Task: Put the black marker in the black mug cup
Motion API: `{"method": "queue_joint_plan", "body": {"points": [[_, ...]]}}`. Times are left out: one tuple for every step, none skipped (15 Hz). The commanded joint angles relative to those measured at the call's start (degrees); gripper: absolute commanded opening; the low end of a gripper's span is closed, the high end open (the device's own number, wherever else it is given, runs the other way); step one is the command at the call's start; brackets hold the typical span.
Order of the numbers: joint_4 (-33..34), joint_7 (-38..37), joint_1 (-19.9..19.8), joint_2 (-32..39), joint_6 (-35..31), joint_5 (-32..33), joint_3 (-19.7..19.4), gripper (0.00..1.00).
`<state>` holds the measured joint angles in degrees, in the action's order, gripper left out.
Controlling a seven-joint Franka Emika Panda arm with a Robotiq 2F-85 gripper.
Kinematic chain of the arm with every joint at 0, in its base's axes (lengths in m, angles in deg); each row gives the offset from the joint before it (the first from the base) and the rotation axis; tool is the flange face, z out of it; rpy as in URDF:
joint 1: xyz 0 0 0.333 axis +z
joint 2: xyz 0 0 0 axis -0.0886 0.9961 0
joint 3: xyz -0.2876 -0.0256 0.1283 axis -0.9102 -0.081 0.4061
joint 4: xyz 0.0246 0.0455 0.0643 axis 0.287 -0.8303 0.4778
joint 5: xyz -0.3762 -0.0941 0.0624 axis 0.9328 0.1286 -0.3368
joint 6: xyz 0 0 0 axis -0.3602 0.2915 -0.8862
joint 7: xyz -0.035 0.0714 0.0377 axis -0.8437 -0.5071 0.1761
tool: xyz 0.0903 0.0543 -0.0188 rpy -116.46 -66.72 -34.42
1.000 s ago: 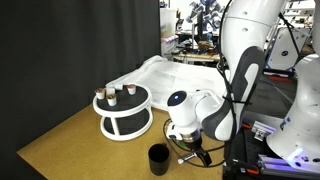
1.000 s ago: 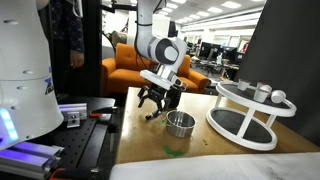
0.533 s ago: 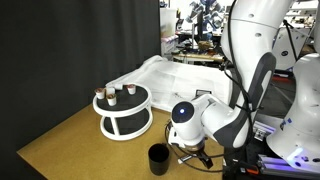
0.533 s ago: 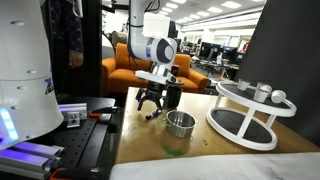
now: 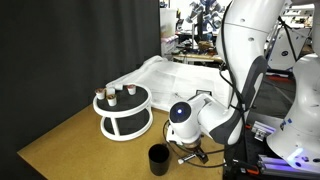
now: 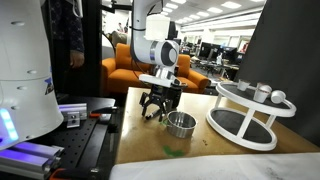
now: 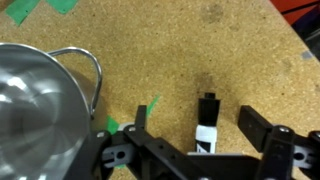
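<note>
I should close: wrist view shows my fingers either side of the black marker, near the table.
The black marker [image 7: 207, 125], black with a white section, lies flat on the cork table between my gripper's two fingers. My gripper [image 7: 200, 128] is open and low over the table, one finger on each side of the marker and not touching it. It shows in both exterior views [image 5: 190, 152] [image 6: 155, 108]. The black mug cup [image 5: 158, 158] stands upright near the table's front edge, just beside the gripper. It is out of the wrist view.
A shiny metal cup [image 7: 35, 110] [image 6: 180, 123] with a handle stands close beside the gripper. A white two-tier round rack [image 5: 122, 112] [image 6: 245, 118] holds small items. A white cloth [image 5: 170, 75] lies further back. Green tape marks [image 7: 150, 104] are on the table.
The gripper has come down a little toward the table over the marker. The mug, the metal cup and the rack have not moved.
</note>
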<state>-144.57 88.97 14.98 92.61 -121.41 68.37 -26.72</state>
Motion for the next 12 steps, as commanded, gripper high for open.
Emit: {"method": "queue_joint_plan", "body": {"points": [[0.97, 0.16, -0.71, 0.79, -0.65, 1.18, 0.21, 0.61], [0.88, 0.02, -0.6, 0.49, -0.53, 1.22, 0.31, 0.54], [0.87, -0.04, -0.57, 0.27, -0.39, 1.11, 0.5, 0.48], [0.84, -0.04, -0.57, 0.07, -0.25, 1.04, 0.67, 0.39], [0.86, -0.09, -0.56, -0.02, -0.23, 1.03, 0.75, 0.33], [0.87, -0.03, -0.62, -0.07, -0.25, 0.93, 0.87, 0.26], [0.88, 0.03, -0.72, 0.0, -0.42, 0.86, 0.93, 0.19], [0.87, 0.2, -0.86, 0.03, -0.51, 0.7, 1.03, 0.12], [0.85, 0.27, -0.96, 0.12, -0.67, 0.6, 1.09, 0.04], [0.83, 0.34, -1.05, 0.14, -0.68, 0.39, 1.18, 0.01], [0.71, 0.42, -1.14, 0.09, -0.76, 0.35, 1.22, 0.02], [0.63, 0.67, -1.29, -0.01, -0.64, 0.05, 1.38, 0.05]]}}
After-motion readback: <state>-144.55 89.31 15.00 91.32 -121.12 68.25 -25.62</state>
